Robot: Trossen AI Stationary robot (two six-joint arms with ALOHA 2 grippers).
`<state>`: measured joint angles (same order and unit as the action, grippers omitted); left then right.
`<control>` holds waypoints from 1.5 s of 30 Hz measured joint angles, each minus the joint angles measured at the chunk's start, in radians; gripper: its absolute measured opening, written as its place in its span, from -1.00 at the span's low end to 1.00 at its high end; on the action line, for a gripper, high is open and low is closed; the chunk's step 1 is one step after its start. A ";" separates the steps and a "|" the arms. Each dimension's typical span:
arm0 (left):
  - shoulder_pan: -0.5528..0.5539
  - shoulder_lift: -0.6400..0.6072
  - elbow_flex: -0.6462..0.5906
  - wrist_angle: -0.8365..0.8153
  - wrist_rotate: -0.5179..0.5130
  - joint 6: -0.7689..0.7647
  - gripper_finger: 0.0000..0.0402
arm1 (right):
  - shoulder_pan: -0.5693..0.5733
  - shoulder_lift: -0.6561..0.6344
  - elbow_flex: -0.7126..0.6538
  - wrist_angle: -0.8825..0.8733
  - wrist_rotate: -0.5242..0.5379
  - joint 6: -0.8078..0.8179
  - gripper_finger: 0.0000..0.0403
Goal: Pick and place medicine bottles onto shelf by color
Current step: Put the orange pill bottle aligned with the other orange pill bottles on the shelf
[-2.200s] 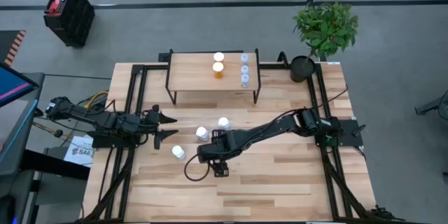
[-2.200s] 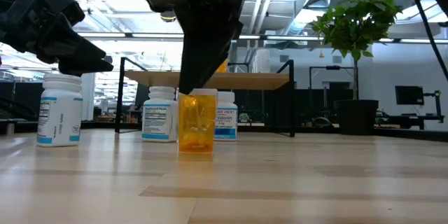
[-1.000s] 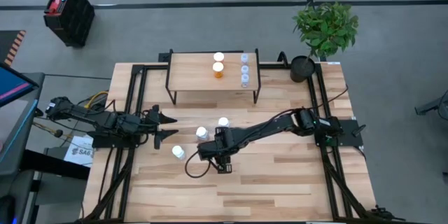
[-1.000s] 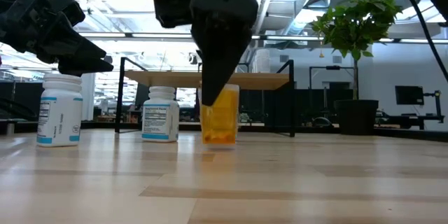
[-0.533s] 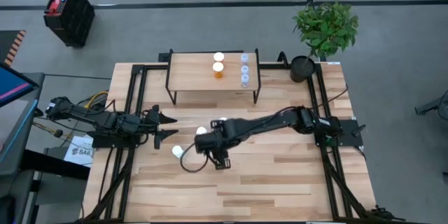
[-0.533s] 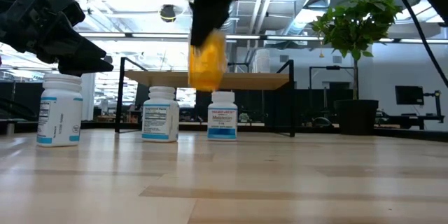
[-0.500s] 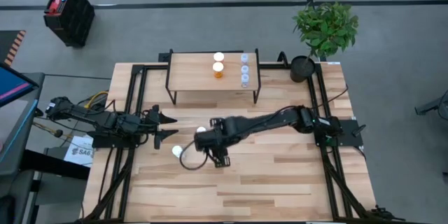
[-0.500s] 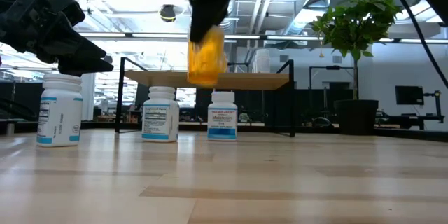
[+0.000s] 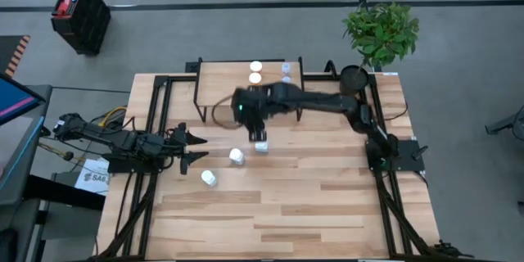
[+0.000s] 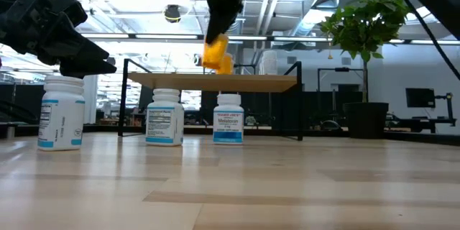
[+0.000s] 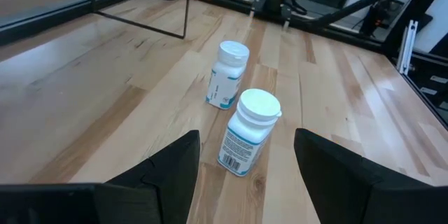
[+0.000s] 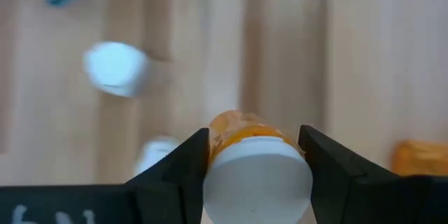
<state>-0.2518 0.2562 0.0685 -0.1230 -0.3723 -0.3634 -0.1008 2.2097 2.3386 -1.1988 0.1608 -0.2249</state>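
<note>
The orange bottle [image 12: 241, 127] is still short of the shelf's near edge [image 12: 329, 63], so my right gripper should move it toward the shelf before letting go.
My right gripper [image 9: 249, 108] is shut on an orange bottle with a white cap [image 12: 255, 171], in the air at the near edge of the light wood shelf [image 9: 223, 83]. In the low view the orange bottle [image 10: 215, 52] hangs just above the shelf top [image 10: 259, 82]. Another orange bottle [image 9: 256, 78], a white-capped one [image 9: 256, 66] and clear ones [image 9: 286, 68] stand on the shelf. Three white bottles [image 9: 260, 145] [image 9: 236, 156] [image 9: 210, 178] stand upright on the table. My left gripper [image 9: 193, 147] is open and empty at the table's left, facing two of the white bottles [image 11: 250, 131]. My right gripper pinches the orange bottle between its two fingers [image 12: 190, 159], at the cap end [image 12: 231, 138]. The fingers come from above, pointing down. The bottle hangs below them, a little tilted, lifted clear of the table and the shelf.
The shelf's black legs [image 10: 300, 108] stand on the slatted table. A potted plant [image 9: 378, 33] stands at the table's far right corner. The left part of the shelf top shows bare wood [image 9: 217, 78].
My right gripper has lifted the orange bottle off the table from among the white bottles. It has carried the bottle up and toward the far edge, to the shelf's near edge. The white bottles have stayed where they were.
</note>
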 joint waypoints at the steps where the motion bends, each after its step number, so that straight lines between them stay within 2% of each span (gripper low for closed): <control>1: 0.000 0.000 0.000 0.000 0.000 0.000 0.10 | -0.021 0.000 0.000 0.002 0.000 -0.015 -0.03; 7: 0.000 0.000 0.000 0.000 0.000 0.000 0.10 | -0.114 -0.001 0.000 0.014 -0.003 -0.046 0.00; 16: 0.000 0.000 0.000 -0.001 0.000 0.000 0.10 | -0.165 0.000 0.013 0.034 -0.002 -0.113 -0.01; 29: 0.000 0.000 0.000 -0.001 0.000 0.000 0.10 | -0.188 0.000 0.013 0.034 -0.004 -0.105 0.20; 38: 0.000 0.000 0.001 -0.001 0.000 0.000 0.10 | -0.190 0.001 0.015 0.059 -0.004 -0.089 0.24; 45: 0.000 0.000 0.001 -0.001 0.000 0.000 0.10 | -0.187 0.001 0.015 0.048 -0.003 -0.137 0.24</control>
<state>-0.2518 0.2562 0.0692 -0.1242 -0.3725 -0.3630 -0.2878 2.2108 2.3535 -1.1503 0.1574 -0.3620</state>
